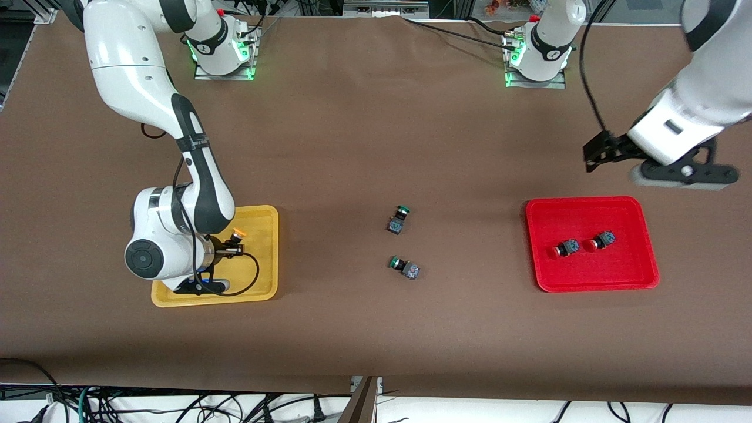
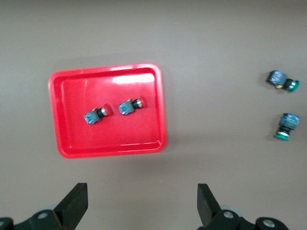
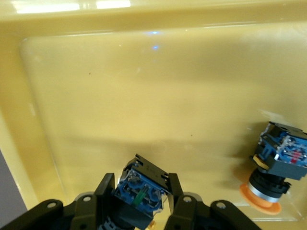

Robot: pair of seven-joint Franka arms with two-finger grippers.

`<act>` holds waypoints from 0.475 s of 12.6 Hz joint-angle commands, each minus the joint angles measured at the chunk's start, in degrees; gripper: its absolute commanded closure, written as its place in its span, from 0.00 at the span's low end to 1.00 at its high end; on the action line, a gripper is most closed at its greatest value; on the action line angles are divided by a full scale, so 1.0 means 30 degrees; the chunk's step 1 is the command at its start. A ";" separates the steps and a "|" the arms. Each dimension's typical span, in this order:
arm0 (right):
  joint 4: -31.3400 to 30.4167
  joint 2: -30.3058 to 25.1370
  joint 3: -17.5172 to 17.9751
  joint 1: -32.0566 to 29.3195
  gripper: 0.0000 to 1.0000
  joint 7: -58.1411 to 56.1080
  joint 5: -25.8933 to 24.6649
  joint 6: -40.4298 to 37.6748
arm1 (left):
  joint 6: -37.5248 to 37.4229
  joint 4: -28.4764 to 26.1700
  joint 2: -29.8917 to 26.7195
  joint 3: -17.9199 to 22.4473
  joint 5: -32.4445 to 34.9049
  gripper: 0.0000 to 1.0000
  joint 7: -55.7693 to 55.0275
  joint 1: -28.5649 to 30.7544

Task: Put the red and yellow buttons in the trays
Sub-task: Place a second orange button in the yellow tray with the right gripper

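The yellow button's blue-grey body sits low over the yellow tray's bottom, so it is time for my right gripper to open now.
My right gripper is low in the yellow tray, shut on a yellow button whose blue-grey body shows between the fingers; its cap is almost hidden. The arm partly hides this gripper in the front view. A second yellow button lies on the tray floor beside it and also shows in the right wrist view. Two red buttons lie in the red tray. My left gripper is open and empty, up over bare table next to the red tray.
Two green-capped switches lie on the brown table between the two trays, and show in the left wrist view. The robot bases stand along the table edge farthest from the front camera.
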 commanded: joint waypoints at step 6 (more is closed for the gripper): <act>-0.0507 -0.1437 0.0178 -0.0742 0.01 -0.2005 -0.0130 0.0217 | 0.1528 -0.3187 -0.1965 0.0769 -0.1225 0.00 -0.0398 0.0063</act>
